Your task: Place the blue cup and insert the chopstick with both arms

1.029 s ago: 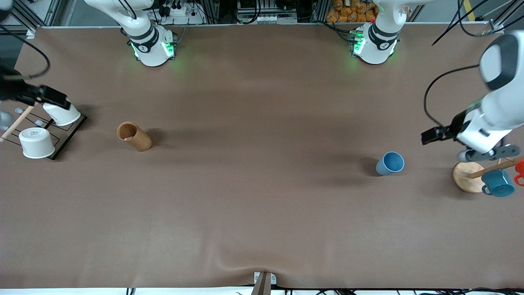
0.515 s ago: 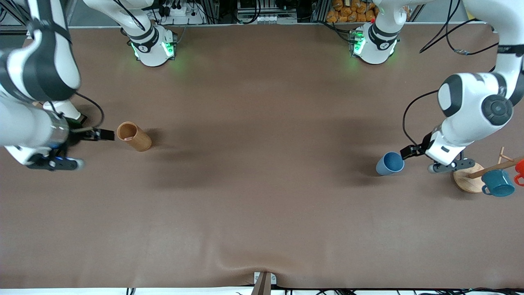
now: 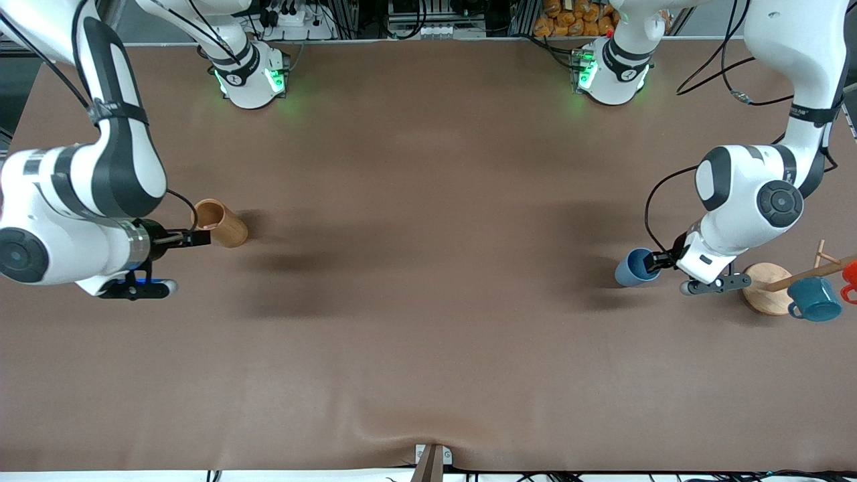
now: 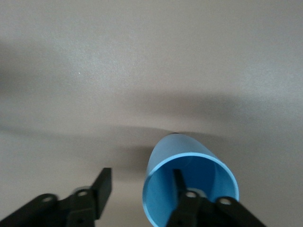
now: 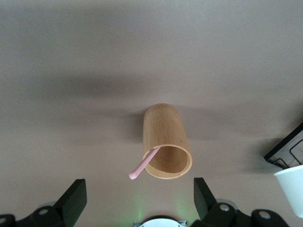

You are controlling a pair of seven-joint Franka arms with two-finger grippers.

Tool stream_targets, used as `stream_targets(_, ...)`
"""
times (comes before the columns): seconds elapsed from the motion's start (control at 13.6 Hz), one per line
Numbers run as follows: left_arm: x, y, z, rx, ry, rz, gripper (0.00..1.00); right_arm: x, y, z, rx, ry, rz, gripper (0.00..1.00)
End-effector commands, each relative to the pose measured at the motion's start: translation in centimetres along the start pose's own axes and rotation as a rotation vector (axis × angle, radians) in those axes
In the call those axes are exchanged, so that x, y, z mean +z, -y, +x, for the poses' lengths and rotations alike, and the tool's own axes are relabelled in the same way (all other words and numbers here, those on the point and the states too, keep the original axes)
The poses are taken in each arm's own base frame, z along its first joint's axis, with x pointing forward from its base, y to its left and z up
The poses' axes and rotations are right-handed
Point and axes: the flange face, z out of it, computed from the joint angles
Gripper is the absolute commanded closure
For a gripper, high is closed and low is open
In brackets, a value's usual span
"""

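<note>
The right gripper grabs its exposed end (image 5: 136, 173) next, to insert the pink chopstick into the blue cup.
The blue cup (image 3: 631, 269) stands upright toward the left arm's end of the table. My left gripper (image 3: 659, 260) is open at its rim. In the left wrist view, one finger (image 4: 179, 182) is inside the cup (image 4: 163, 156) and the other is outside, so the left gripper (image 4: 142, 178) straddles the wall. The pink chopstick (image 5: 143, 164) leans out of the mouth of the brown cylindrical holder (image 5: 164, 137). My right gripper (image 5: 139, 188) is open above it, its fingers wide on either side. In the front view the right gripper (image 3: 195, 237) is at the holder's (image 3: 226, 227) rim.
A mug tree with a round wooden base (image 3: 763, 291) holds a teal mug (image 3: 813, 299) and a red mug (image 3: 850, 274) beside the left arm. A black wire rack (image 5: 289, 149) with a white cup (image 5: 292, 187) stands next to the holder.
Both arms have swung in from the table's ends. The left gripper has come down onto the blue cup's rim. The right gripper has moved to the brown holder.
</note>
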Motion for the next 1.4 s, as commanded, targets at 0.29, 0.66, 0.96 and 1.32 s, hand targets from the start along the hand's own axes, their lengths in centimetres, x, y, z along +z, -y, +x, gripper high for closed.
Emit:
stream_targets(0.29, -2.3, -4.6, -0.7, 0.066, -0.02, -0.018, 1.0, 3.7, 1.4, 0.2, -0.038, 0.083, -0.02, 0.0)
stream_targets(0.66, -8.0, -24.1, -4.2, 0.208, 0.004, -0.092, 1.0, 4.8, 2.0, 0.5, -0.092, 0.106, -0.039, 0.25)
stream_targets(0.96, -6.5, -37.9, -9.6, 0.348, 0.027, -0.141, 1.0, 5.2, 1.4, 0.5, -0.107, 0.116, -0.034, 0.47)
stream_targets(1.32, -2.3, -47.8, -16.1, 0.31, -0.02, -0.049, 1.0, 5.3, 1.2, 0.5, -0.106, 0.119, -0.04, 0.58)
